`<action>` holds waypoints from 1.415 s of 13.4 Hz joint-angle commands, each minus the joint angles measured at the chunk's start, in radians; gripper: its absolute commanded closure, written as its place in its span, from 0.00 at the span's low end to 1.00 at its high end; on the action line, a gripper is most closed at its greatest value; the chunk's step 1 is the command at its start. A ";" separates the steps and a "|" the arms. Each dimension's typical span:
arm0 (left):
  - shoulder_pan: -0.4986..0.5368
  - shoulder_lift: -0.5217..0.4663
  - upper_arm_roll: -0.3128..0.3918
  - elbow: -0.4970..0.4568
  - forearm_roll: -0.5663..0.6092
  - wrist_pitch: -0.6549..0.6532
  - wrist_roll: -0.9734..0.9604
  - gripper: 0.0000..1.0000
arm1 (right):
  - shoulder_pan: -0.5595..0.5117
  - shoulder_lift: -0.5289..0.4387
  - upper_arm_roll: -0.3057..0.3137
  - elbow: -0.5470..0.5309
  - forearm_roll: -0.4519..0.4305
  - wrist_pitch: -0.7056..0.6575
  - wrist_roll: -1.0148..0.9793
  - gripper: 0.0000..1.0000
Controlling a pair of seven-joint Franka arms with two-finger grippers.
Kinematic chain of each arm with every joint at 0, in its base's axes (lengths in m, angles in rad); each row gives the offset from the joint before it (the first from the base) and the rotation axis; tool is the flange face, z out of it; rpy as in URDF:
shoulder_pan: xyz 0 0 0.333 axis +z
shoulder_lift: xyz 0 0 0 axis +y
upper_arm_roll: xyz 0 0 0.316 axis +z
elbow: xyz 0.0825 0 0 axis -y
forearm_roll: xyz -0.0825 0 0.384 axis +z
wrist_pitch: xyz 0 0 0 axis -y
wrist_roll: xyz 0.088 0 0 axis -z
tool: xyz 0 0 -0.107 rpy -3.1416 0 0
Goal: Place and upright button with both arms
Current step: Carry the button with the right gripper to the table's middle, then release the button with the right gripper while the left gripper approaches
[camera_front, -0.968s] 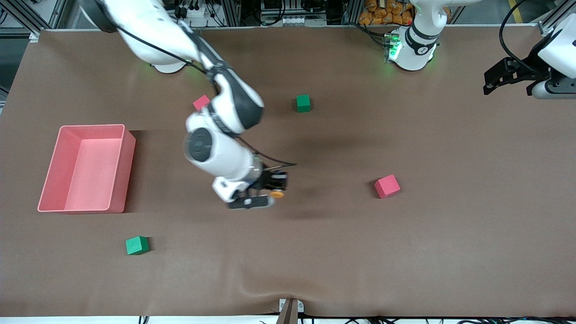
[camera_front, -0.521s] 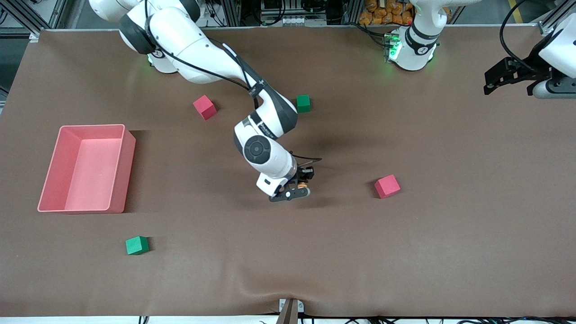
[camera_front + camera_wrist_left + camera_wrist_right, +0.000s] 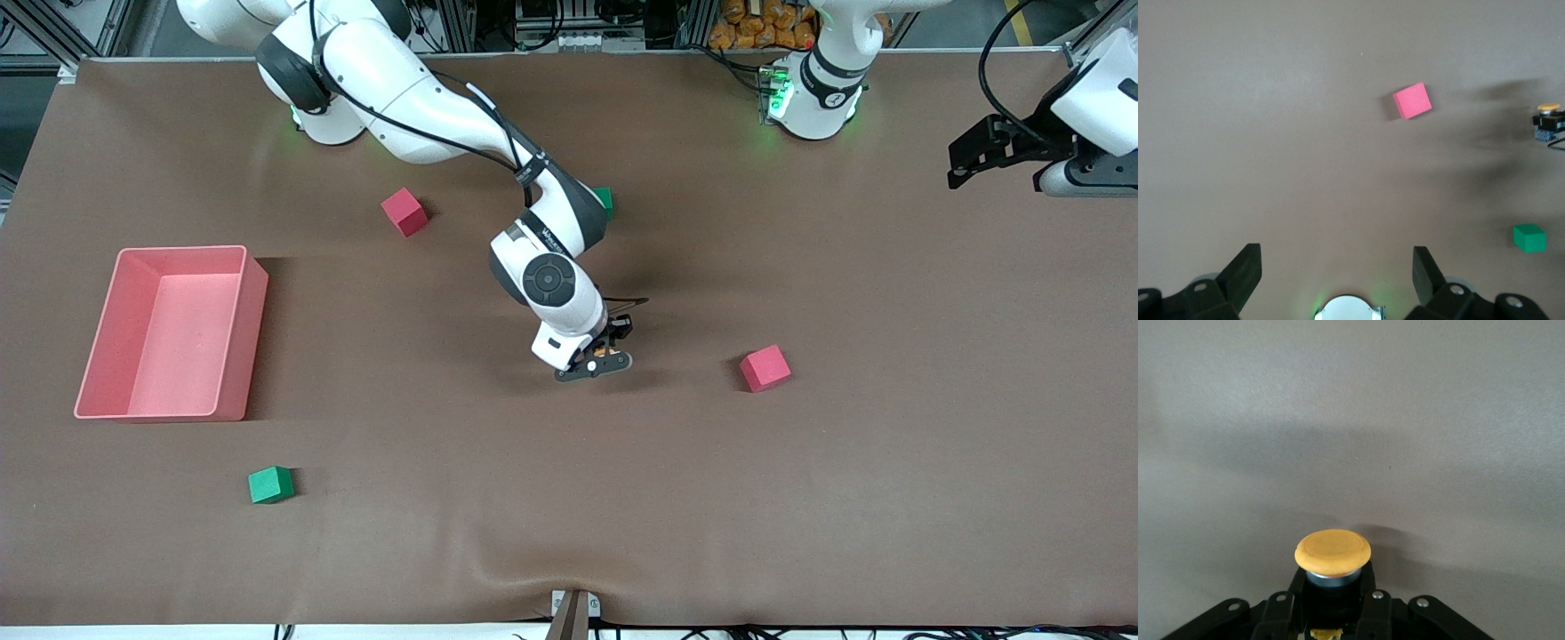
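The black body (image 3: 1333, 600) is over the table beside its shadow, so the button would rest. I should open my right gripper now.
The button (image 3: 606, 350) has an orange cap on a black body. My right gripper (image 3: 610, 352) is shut on its body and holds it low over the middle of the table. In the right wrist view the orange cap (image 3: 1333, 552) sticks out past the right gripper (image 3: 1333, 588), whose fingers (image 3: 1297, 585) clamp the black body. The button also shows small in the left wrist view (image 3: 1547, 121). My left gripper (image 3: 969, 158) waits open and empty in the air at the left arm's end of the table; its own view shows it (image 3: 1335, 265) with jaws wide apart.
A red cube (image 3: 765, 368) lies toward the left arm's end from the button, also in the left wrist view (image 3: 1412, 101). Another red cube (image 3: 404, 212), a green cube (image 3: 605, 197) partly hidden by the right arm, a green cube (image 3: 270, 484) and a pink bin (image 3: 240, 356) lie around.
My right arm has swung toward the left arm's end of the table with the button held. My left gripper has shifted slightly.
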 commanded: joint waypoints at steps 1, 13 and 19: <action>0.000 0.020 -0.008 0.015 -0.005 0.017 0.000 0.00 | 0.018 0.021 -0.013 0.027 -0.041 -0.012 0.044 0.92; 0.000 0.029 -0.015 0.014 -0.007 0.051 0.002 0.00 | -0.060 -0.119 -0.064 0.039 -0.064 -0.150 0.082 0.00; -0.124 0.175 -0.110 0.017 -0.011 0.045 -0.238 0.00 | -0.327 -0.310 -0.089 0.050 -0.069 -0.525 0.076 0.00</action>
